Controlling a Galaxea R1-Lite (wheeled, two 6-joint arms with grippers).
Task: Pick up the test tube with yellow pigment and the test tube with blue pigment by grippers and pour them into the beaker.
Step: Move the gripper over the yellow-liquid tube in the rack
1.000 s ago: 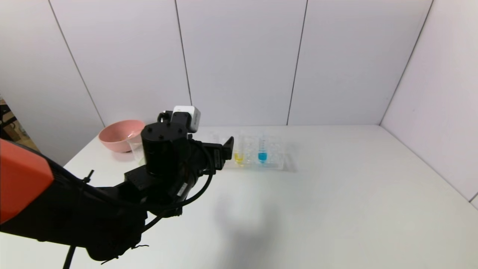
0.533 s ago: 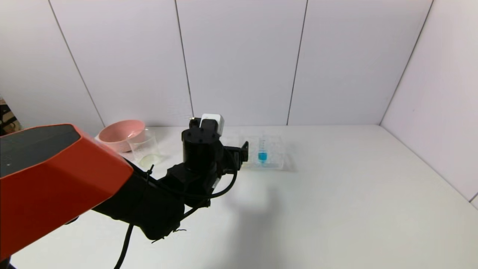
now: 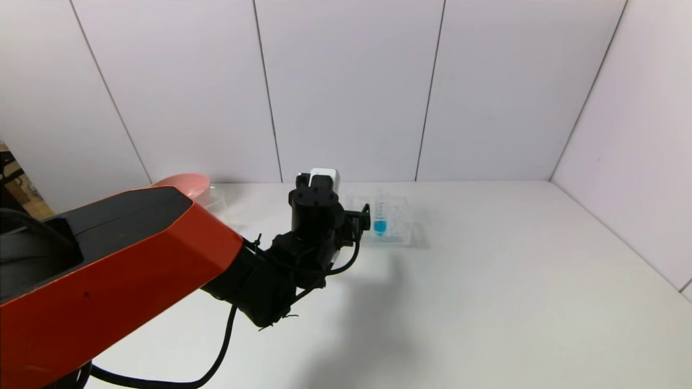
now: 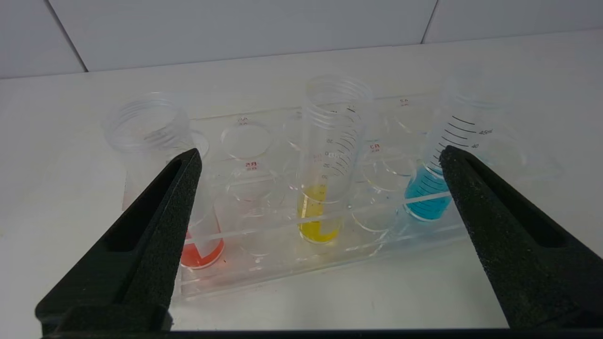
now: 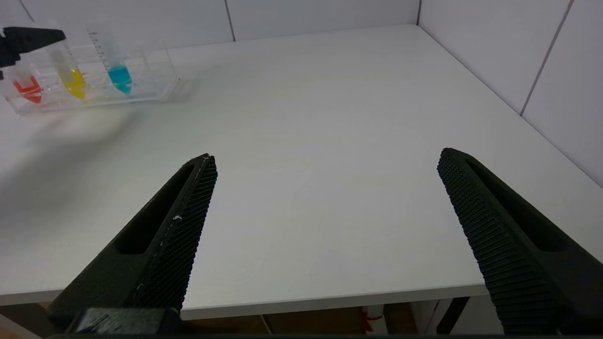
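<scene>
The left gripper grabs the yellow test tube by its clear upper part above the rack next, since the rack encloses the tube's lower half.
In the left wrist view my left gripper (image 4: 319, 153) is open just in front of the clear rack (image 4: 282, 268). The yellow test tube (image 4: 325, 188) stands upright between the jaws but apart from both. The blue test tube (image 4: 435, 188) stands beside one fingertip, and a red tube (image 4: 202, 249) beside the other. In the head view the left gripper (image 3: 363, 219) hides the yellow tube, and the blue tube (image 3: 380, 224) shows beside it. Only part of the beaker (image 3: 216, 198) shows past my orange arm. My right gripper (image 5: 327, 157) is open and empty over the table's front edge.
The pink bowl (image 3: 184, 179) sits at the far left by the wall, mostly behind my left arm. From the right wrist, the rack (image 5: 155, 89) with the yellow tube (image 5: 73, 82) and blue tube (image 5: 118, 75) is far off. Bare white table (image 3: 513, 281) lies to the right.
My left arm has reached forward and to the right, up to the rack. The gripper now covers the yellow tube in the head view, and the arm hides most of the bowl and beaker.
</scene>
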